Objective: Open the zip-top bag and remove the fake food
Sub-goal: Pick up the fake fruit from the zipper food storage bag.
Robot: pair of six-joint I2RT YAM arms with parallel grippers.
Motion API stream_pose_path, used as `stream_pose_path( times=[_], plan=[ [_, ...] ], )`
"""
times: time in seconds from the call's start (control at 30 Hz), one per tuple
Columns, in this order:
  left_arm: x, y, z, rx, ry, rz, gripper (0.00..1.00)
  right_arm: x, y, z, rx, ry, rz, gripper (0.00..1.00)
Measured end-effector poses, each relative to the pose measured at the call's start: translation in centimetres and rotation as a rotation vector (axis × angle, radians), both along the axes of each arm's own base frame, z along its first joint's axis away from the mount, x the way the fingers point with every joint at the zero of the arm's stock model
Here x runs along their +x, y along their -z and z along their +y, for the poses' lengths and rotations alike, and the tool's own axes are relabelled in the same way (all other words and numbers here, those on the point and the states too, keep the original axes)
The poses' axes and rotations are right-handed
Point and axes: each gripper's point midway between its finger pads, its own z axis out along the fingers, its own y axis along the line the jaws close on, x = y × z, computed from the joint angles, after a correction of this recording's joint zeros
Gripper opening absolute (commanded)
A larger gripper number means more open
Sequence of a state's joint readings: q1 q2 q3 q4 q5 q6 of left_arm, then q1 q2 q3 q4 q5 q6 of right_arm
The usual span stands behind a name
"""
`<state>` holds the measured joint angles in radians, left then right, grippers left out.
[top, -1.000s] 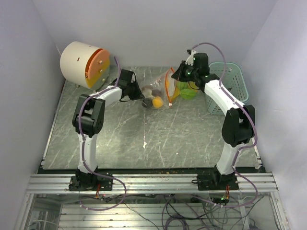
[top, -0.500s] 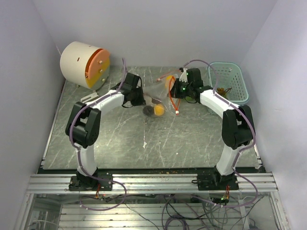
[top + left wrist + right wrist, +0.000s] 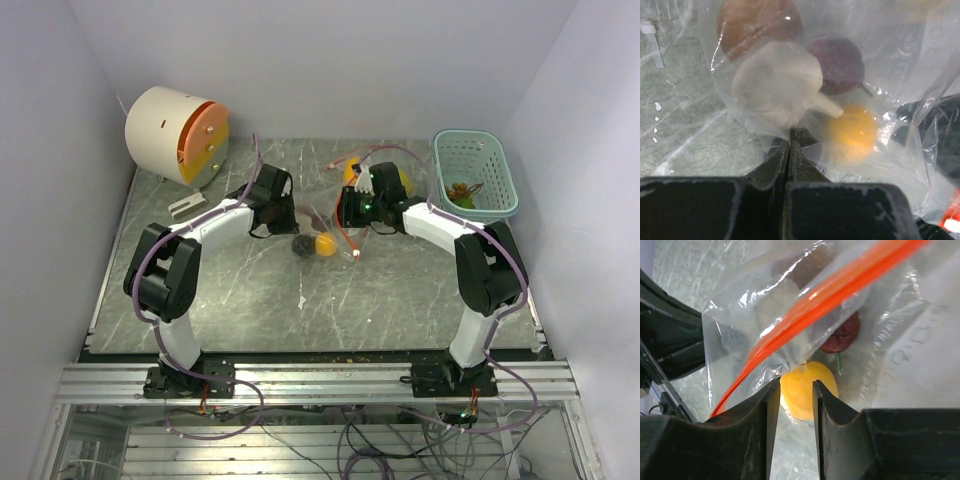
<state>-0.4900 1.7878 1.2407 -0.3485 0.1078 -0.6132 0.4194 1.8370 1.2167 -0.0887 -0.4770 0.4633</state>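
My right gripper is to grab the orange fruit [image 3: 326,245] [image 3: 802,390] next, across its sides and from the side with the bag's zip, to take it out of the bag.
The clear zip-top bag [image 3: 312,222] lies on the table between my two grippers, its red-orange zip strip [image 3: 347,232] toward the right one. An orange ball fruit [image 3: 326,245] and a dark lump [image 3: 300,244] show inside. My left gripper [image 3: 789,145] is shut on a fold of the bag's film [image 3: 740,120]; beyond it lie a white lump [image 3: 780,85], a brown piece [image 3: 760,25], a purple piece [image 3: 837,65] and the orange fruit [image 3: 850,132]. My right gripper [image 3: 796,385] stands narrowly open over the orange fruit [image 3: 802,390], the zip strip [image 3: 840,290] slanting above it.
A pale teal basket [image 3: 476,133] at the back right holds a few small pieces [image 3: 462,190]. A white drum with an orange face [image 3: 175,135] stands at the back left. Yellow and orange shapes [image 3: 402,178] show behind my right wrist.
My right gripper has swung left, away from the basket, and come lower with the bag's mouth. My left gripper has shifted a little nearer. The bag now lies lower and flatter.
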Motion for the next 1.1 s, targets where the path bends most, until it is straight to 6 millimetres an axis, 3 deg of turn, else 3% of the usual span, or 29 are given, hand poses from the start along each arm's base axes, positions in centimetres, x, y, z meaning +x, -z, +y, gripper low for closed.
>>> stream_pose_path(
  times=[0.23,0.43,0.63,0.73,0.97,1.1],
  plan=[
    [-0.3,0.5,0.1,0.004,-0.001,0.009,0.07,-2.5,3.0,0.6,-0.033,-0.031,0.056,0.39],
    [-0.5,0.7,0.2,0.005,-0.003,0.016,0.07,-2.9,4.0,0.5,-0.036,-0.029,0.072,0.63],
    [-0.5,0.7,0.2,0.005,-0.003,0.016,0.07,-3.8,4.6,0.8,-0.050,-0.057,0.075,0.77],
    [-0.5,0.8,0.3,0.006,-0.003,0.018,0.07,-5.2,5.2,1.5,-0.060,-0.102,0.083,0.82],
    [-1.2,1.8,0.4,-0.003,-0.016,0.042,0.07,-8.4,5.8,3.2,-0.045,-0.229,0.097,0.79],
    [-1.2,1.9,0.3,-0.010,-0.025,0.045,0.07,-9.0,6.2,3.4,-0.060,-0.258,0.095,0.58]
  ],
)
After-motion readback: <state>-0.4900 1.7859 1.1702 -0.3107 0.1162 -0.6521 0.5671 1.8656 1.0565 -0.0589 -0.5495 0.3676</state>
